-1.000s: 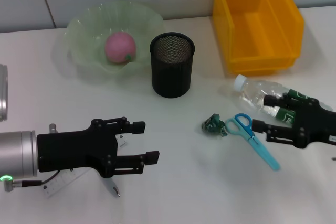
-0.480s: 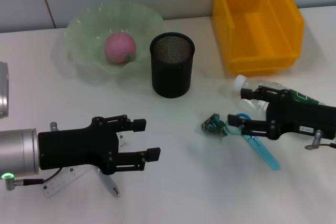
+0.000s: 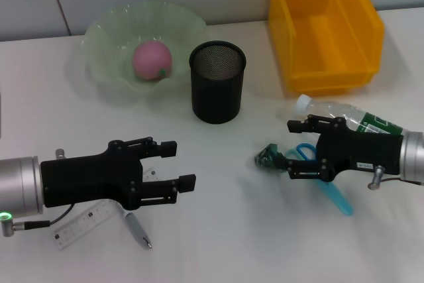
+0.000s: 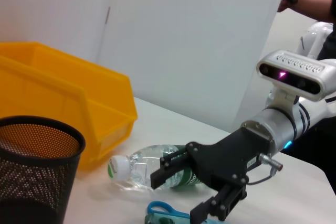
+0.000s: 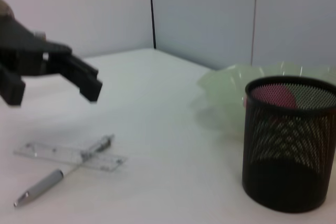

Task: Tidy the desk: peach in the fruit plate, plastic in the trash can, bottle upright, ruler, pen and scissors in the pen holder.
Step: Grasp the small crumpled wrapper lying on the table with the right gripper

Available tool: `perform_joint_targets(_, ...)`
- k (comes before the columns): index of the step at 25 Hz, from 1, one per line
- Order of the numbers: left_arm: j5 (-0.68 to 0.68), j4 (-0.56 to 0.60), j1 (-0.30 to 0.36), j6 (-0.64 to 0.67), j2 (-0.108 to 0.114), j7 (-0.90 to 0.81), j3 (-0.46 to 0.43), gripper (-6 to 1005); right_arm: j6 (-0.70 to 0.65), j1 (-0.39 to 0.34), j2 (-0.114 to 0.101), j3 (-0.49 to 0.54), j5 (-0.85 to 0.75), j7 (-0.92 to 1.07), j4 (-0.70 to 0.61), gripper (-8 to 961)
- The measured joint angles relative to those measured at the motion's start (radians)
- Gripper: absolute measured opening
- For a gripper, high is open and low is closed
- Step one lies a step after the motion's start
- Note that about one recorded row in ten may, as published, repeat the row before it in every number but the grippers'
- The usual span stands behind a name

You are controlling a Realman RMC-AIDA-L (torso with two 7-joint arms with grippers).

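The robot's right gripper should go lower toward the crumpled green plastic (image 3: 267, 158) before it closes on the plastic, because its fingertips are above the plastic.
The pink peach (image 3: 152, 59) lies in the green fruit plate (image 3: 106, 31). A black mesh pen holder (image 3: 218, 91) stands beside the plate. The clear bottle (image 3: 341, 116) lies on its side, white cap toward the holder. My right gripper (image 3: 291, 150) is open and hovers over the handles of the blue scissors (image 3: 333, 196), its fingertips above the crumpled green plastic (image 3: 267, 158). My left gripper (image 3: 179, 164) is open at the front left. Under it and just in front of it on the table lie the clear ruler (image 3: 83, 225) and the pen (image 3: 137, 232).
The yellow trash can (image 3: 324, 24) stands at the back right, behind the bottle. In the left wrist view the right gripper (image 4: 178, 195) hangs in front of the bottle (image 4: 139, 169). The right wrist view shows the ruler (image 5: 68, 156) and pen (image 5: 39, 187) under the left gripper (image 5: 58, 74).
My right gripper has moved left along the scissors, from beside the bottle to over the handles near the plastic. The left gripper has drawn back slightly, uncovering more of the ruler and pen.
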Motion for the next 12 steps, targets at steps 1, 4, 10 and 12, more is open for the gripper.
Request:
perform_joint_targets(1,0.0,0.0,0.0,0.0,0.0,-0.001,-0.003,786,0.014,0.004,0.0,-0.012,0.0,0.0,0.002,806)
perform_joint_targets(4,0.0,0.0,-0.003,0.0,0.0,-0.008,-0.008,786,0.044,0.015,0.0,-0.043,0.001,0.0,0.009,805)
perform_joint_targets(10,0.0,0.0,-0.005,0.0,0.0,-0.01,-0.008,786,0.09,0.036,0.0,-0.079,0.002,0.0,0.035,805)
perform_joint_targets(12,0.0,0.0,-0.007,0.0,0.0,-0.011,-0.01,786,0.099,0.037,0.0,-0.085,0.002,0.0,0.038,805)
